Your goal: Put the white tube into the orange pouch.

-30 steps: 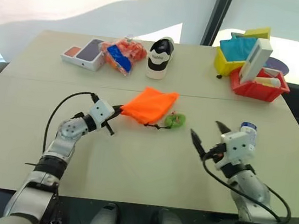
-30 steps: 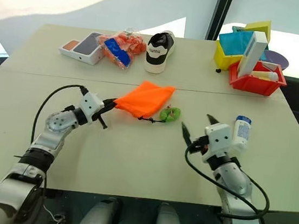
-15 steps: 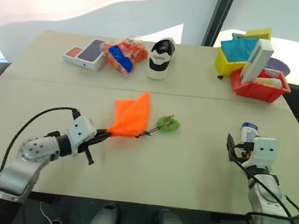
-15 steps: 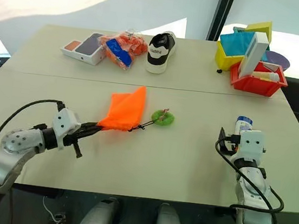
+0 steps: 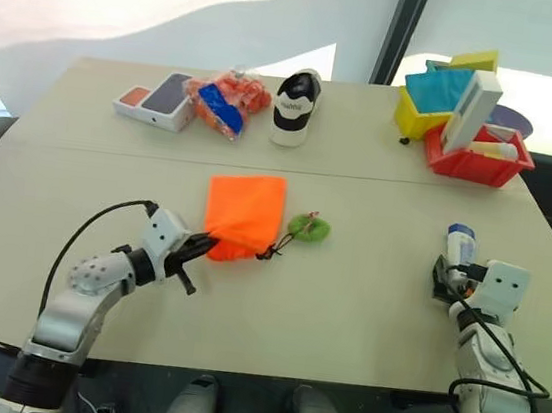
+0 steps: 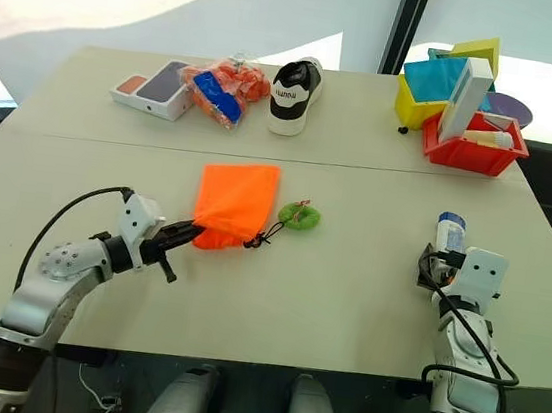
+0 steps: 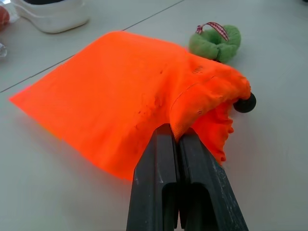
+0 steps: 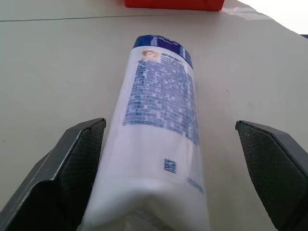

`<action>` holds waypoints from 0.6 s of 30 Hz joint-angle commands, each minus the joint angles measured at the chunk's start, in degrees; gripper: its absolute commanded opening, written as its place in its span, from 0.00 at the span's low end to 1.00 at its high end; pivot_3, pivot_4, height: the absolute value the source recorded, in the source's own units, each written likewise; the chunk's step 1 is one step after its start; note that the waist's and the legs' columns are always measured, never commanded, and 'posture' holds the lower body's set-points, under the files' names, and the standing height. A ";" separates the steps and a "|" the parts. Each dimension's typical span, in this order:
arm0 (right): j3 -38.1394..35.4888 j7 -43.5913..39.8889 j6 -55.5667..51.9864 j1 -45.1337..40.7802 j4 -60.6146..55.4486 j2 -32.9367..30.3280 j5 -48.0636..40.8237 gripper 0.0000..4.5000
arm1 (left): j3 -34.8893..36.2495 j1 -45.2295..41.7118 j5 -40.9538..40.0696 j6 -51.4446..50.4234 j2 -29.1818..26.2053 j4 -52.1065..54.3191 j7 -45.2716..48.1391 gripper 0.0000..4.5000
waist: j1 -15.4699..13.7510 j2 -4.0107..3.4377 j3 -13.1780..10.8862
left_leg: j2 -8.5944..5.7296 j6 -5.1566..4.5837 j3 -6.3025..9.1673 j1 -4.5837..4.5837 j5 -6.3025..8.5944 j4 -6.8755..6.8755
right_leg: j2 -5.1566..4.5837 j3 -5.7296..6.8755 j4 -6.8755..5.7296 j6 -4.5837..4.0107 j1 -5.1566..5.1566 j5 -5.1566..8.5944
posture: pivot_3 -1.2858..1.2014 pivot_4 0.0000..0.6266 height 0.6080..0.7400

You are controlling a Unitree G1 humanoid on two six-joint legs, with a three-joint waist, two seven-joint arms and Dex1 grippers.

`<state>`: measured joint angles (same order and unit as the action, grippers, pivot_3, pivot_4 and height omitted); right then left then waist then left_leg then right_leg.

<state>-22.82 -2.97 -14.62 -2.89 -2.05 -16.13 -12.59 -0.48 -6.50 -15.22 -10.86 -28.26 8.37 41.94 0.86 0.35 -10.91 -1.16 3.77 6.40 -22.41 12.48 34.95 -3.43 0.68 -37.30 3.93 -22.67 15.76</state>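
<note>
The fingers of the robot's right gripper are on either side of the white tube's lower body (image 5: 460, 251) (image 8: 151, 163). The gripper would hold the tube if it closed now, so it needs to close on it.
The orange pouch (image 5: 245, 213) lies flat on the table's near middle, its black cord leading to a fuzzy green ball (image 5: 307, 227) on its right. My left gripper (image 5: 205, 248) is shut on the pouch's gathered near edge (image 7: 202, 103), fingers (image 7: 159, 159) pressed together. The white tube (image 5: 460, 244) lies on the table at the near right, its blue cap pointing away from me. My right gripper (image 8: 168, 124) is open and low at the tube's (image 8: 161, 125) near end, one finger (image 8: 72, 163) on each side of the tube without clamping it.
Along the far edge lie a phone box (image 5: 155, 98), a clear bag of orange snacks (image 5: 227, 98) and a black-and-white shoe (image 5: 294, 105). At the far right, yellow and red bins (image 5: 478, 163) hold a tall white box (image 5: 472, 110) and clutter.
My left gripper pulled the pouch back toward me; it lifted briefly and now lies flat. My right gripper swung right and down, its open fingers now straddling the tube.
</note>
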 commanded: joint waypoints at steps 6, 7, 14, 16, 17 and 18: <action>-1.25 -0.36 1.20 -1.18 -1.17 0.94 -2.92 0.58 | 0.68 -0.09 0.02 2.42 0.07 -0.69 0.57 0.00 | -0.06 0.00 0.00 | 0.00 0.00 -0.02 0.00 0.00 0.00 | 0.00 -0.02 0.00 0.00 0.00 0.00 | 0.52 0.24 1.00; -0.94 -0.70 1.08 -1.27 -1.68 1.07 -3.31 0.47 | 0.81 0.09 -0.08 2.62 0.09 -0.72 0.58 0.00 | -0.06 0.00 0.00 | 0.00 0.00 -0.02 0.00 0.00 0.00 | 0.00 -0.02 0.00 0.00 0.00 0.00 | 0.52 0.24 1.00; 4.65 -7.34 3.41 0.36 -7.05 -0.98 -2.71 0.47 | 1.50 0.49 -1.36 1.63 0.29 -0.29 0.44 0.00 | 0.03 -0.01 0.00 | 0.01 -0.01 -0.07 0.00 0.00 0.00 | 0.00 -0.07 -0.01 -0.09 -0.03 0.05 | 0.52 0.24 1.00; 10.98 -16.01 3.35 2.43 -13.58 -3.58 -4.51 0.47 | 1.78 -0.05 -1.98 0.83 0.19 -0.32 0.54 0.00 | 0.07 -0.05 -0.03 | 0.01 -0.01 -0.08 -0.01 0.01 -0.02 | 0.00 -0.09 -0.01 -0.08 -0.07 0.05 | 0.52 0.24 1.00; 13.06 -18.94 2.88 3.07 -15.93 -4.49 -5.72 0.47 | 1.87 -0.31 -2.14 0.62 0.12 -0.46 0.60 0.00 | 0.19 -0.05 -0.03 | 0.01 -0.03 -0.09 -0.01 0.02 -0.03 | 0.00 -0.10 -0.01 -0.07 -0.08 0.06 | 0.52 0.24 1.00; 15.55 -22.74 0.96 3.97 -19.43 -5.89 -8.27 0.47 | 2.03 -0.69 -2.43 0.24 0.05 -0.62 0.63 0.00 | 0.23 -0.04 -0.03 | 0.03 -0.07 -0.09 -0.01 0.04 -0.02 | 0.04 -0.10 -0.01 0.01 -0.08 0.01 | 0.52 0.24 1.00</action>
<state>-10.48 -20.12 -13.59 1.04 -14.54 -20.80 -17.69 -0.15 -6.47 -16.43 -10.53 -27.99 6.88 42.37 1.09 0.30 -10.94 -1.11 3.70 6.33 -22.42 12.52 34.94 -3.34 0.58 -37.31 4.01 -22.76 15.77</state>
